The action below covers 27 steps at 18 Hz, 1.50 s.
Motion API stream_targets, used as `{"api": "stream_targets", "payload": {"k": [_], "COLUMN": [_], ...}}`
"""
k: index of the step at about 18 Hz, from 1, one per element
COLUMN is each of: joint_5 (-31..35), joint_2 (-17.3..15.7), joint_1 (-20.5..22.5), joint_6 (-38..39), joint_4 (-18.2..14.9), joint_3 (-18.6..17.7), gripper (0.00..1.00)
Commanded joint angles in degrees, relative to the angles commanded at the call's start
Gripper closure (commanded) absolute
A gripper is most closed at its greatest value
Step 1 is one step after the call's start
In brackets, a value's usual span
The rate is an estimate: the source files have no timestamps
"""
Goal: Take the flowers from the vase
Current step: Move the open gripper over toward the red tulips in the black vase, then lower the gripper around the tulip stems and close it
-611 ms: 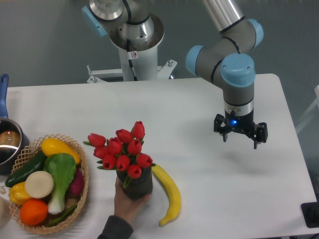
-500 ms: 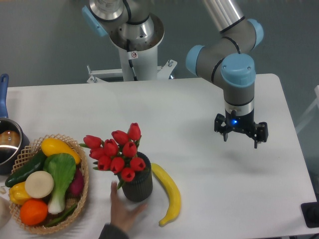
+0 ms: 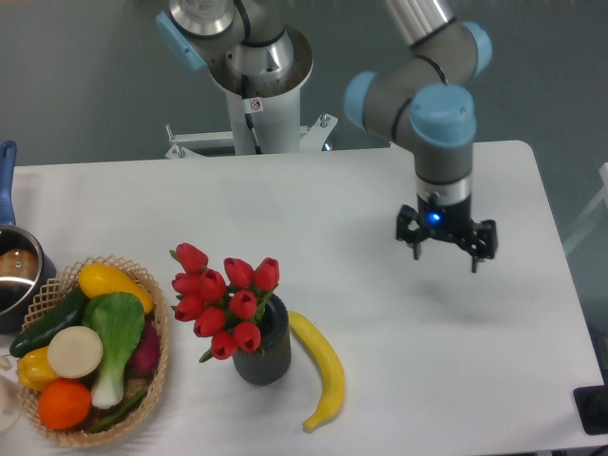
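My gripper picks up the red tulips [image 3: 223, 299] by their stems next, to lift the flowers out of the dark vase [image 3: 263, 353].
The flowers [image 3: 223, 299], a bunch of red tulip buds on green stems, stand in the vase [image 3: 263, 350], a short dark ribbed cylinder at the table's front centre. The bunch leans left over the vase's rim. My gripper [image 3: 446, 254] hangs open above the table at the right, well away from the flowers, with nothing between its fingers.
A yellow banana [image 3: 322, 369] lies just right of the vase. A wicker basket [image 3: 157, 375] of vegetables sits at the front left. A pot [image 3: 14, 275] with a blue handle is at the left edge. The robot base [image 3: 256, 76] stands behind the table.
A person's hand that held the vase has withdrawn out of view. The flowers shifted slightly in the vase. My gripper moved a little left and back.
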<state>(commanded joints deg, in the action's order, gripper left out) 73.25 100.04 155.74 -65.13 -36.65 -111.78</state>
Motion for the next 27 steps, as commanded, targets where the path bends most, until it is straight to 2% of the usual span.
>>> {"api": "stream_targets", "payload": {"k": [2, 4, 9, 15, 20, 24, 27], "joint_5": [-6.2, -9.0, -10.0, -21.8, -30.2, -30.4, -30.4], "joint_2": [-3.0, -4.8, -4.5, -3.9, 0.5, 0.9, 3.8], "joint_1": [0.0, -0.2, -5.3, -6.9, -7.4, -8.8, -10.2], "joint_6": [-0.1, 0.0, 4.4, 8.7, 8.6, 8.6, 9.2], "joint_4": [0.0, -0.3, 0.0, 0.1, 0.1, 0.2, 0.1], "joint_3": [-3.4, -5.3, -4.7, -3.4, -0.6, 0.3, 3.5], "gripper": [0.0, 0.0, 0.0, 0.0, 0.0, 0.0, 0.0]}}
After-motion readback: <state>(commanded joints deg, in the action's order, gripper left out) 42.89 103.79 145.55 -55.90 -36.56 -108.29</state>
